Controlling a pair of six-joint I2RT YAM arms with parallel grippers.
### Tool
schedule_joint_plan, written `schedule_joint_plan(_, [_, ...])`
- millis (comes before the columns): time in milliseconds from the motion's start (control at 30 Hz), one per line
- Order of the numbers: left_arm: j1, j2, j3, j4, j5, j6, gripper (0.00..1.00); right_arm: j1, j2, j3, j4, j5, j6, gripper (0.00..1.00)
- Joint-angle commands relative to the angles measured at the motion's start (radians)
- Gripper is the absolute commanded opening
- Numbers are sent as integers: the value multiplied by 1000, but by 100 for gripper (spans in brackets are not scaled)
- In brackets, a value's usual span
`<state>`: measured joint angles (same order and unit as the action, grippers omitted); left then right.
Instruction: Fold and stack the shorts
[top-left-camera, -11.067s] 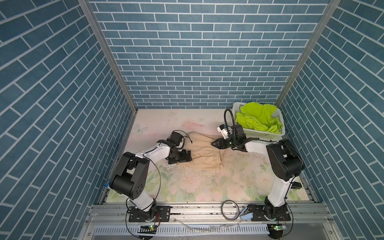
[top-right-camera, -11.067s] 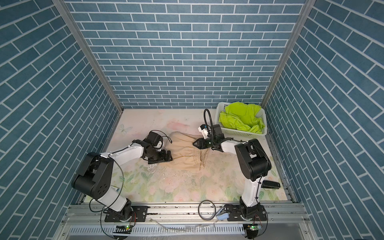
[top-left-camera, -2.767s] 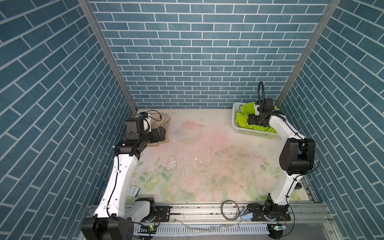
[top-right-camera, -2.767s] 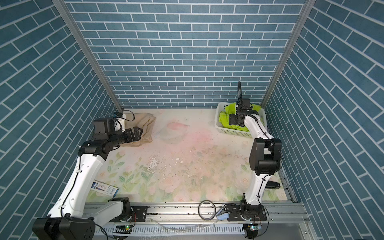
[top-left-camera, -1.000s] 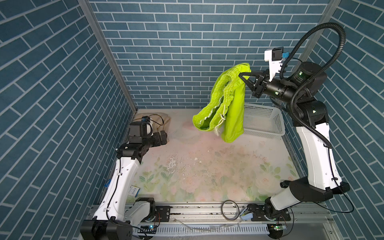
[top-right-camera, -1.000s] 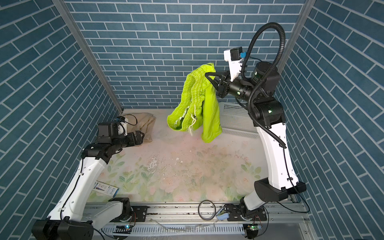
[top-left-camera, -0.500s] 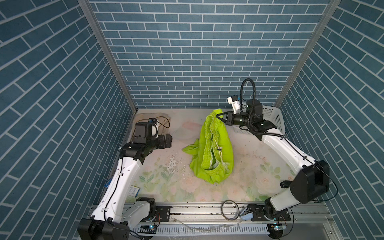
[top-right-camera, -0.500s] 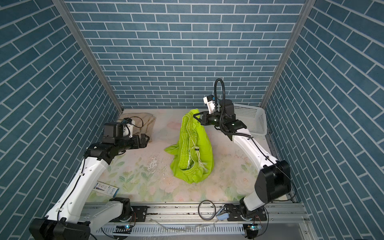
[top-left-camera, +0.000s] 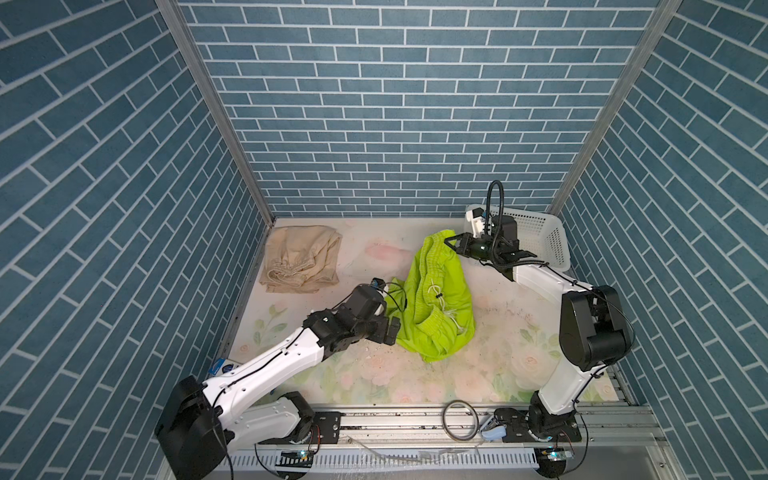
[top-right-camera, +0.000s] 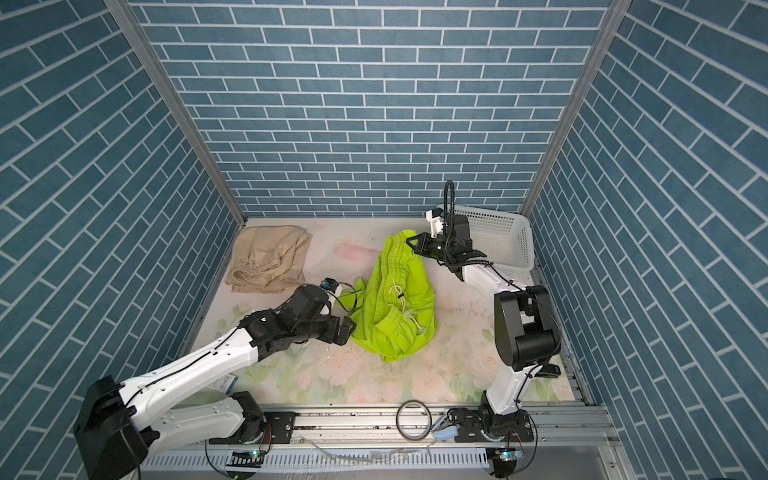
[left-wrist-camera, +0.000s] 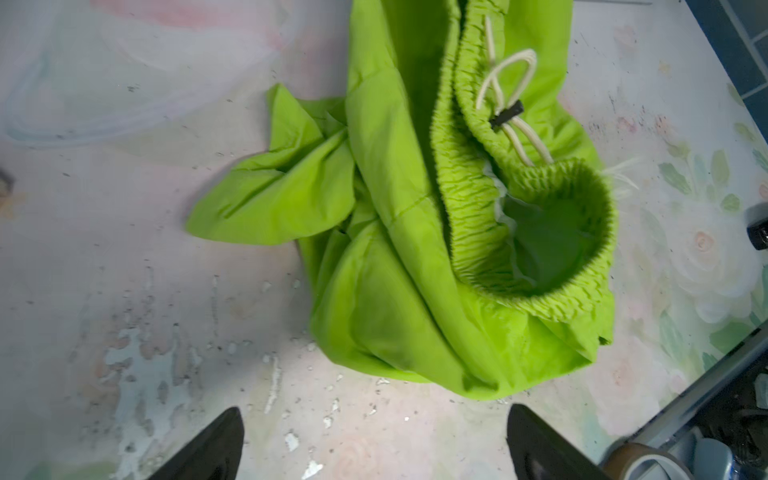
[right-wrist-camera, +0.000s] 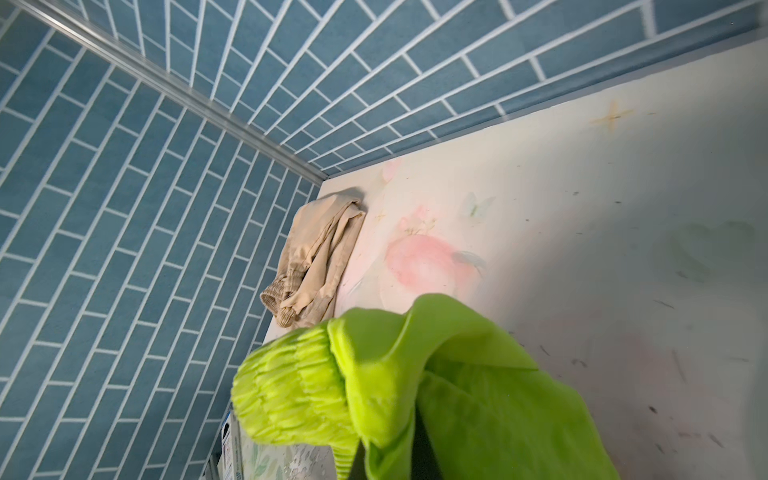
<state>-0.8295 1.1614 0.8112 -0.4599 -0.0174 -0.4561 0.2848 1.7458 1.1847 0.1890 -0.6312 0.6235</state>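
The lime-green shorts need to be spread for folding. My left gripper will take them next by the waistband's near end (top-left-camera: 434, 327) (left-wrist-camera: 537, 297), opposite my right gripper.
The lime-green shorts (top-left-camera: 440, 299) (top-right-camera: 395, 307) lie crumpled in the middle of the floral table, with the gathered waistband and white drawstring (left-wrist-camera: 503, 108) facing up. My right gripper (top-left-camera: 451, 243) (top-right-camera: 412, 242) is shut on their far waistband end (right-wrist-camera: 291, 390), and fabric drapes over its fingers. My left gripper (top-left-camera: 392, 328) (top-right-camera: 347, 328) stands open just left of the green heap, with only bare table between its fingertips (left-wrist-camera: 374, 411). The beige shorts (top-left-camera: 299, 259) (top-right-camera: 266, 259) (right-wrist-camera: 320, 266) lie folded in the back left corner.
A white perforated basket (top-left-camera: 540, 237) (top-right-camera: 498, 239) stands at the back right, behind the right wrist. A ring of tape (top-left-camera: 457, 419) lies on the front rail. A small printed card (top-left-camera: 222, 365) sits at the table's left front edge. Brick walls close in on three sides.
My right arm has brought the green shorts down from high in the air onto the table. The left arm has swung from beside the beige shorts to the green heap's left edge.
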Motion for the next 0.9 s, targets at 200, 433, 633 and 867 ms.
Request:
schedule_joint_plan(200, [-164,243,173,81,-75,-224,100,-24,-180,-153,29,94,-68,0])
schedule_joint_plan(433, [-194,324,192,186,7,-299,99,-34,-234,-226,47,93,-74,0])
schedule_joint_plan(633, [-195,393,209,195,27,-320,97,-36,-252,-262,78,72,-72,0])
schedule_joint_plan(867, [-193,475,246,217,27,-304,82,-38,-285,-295,101,53,-91,0])
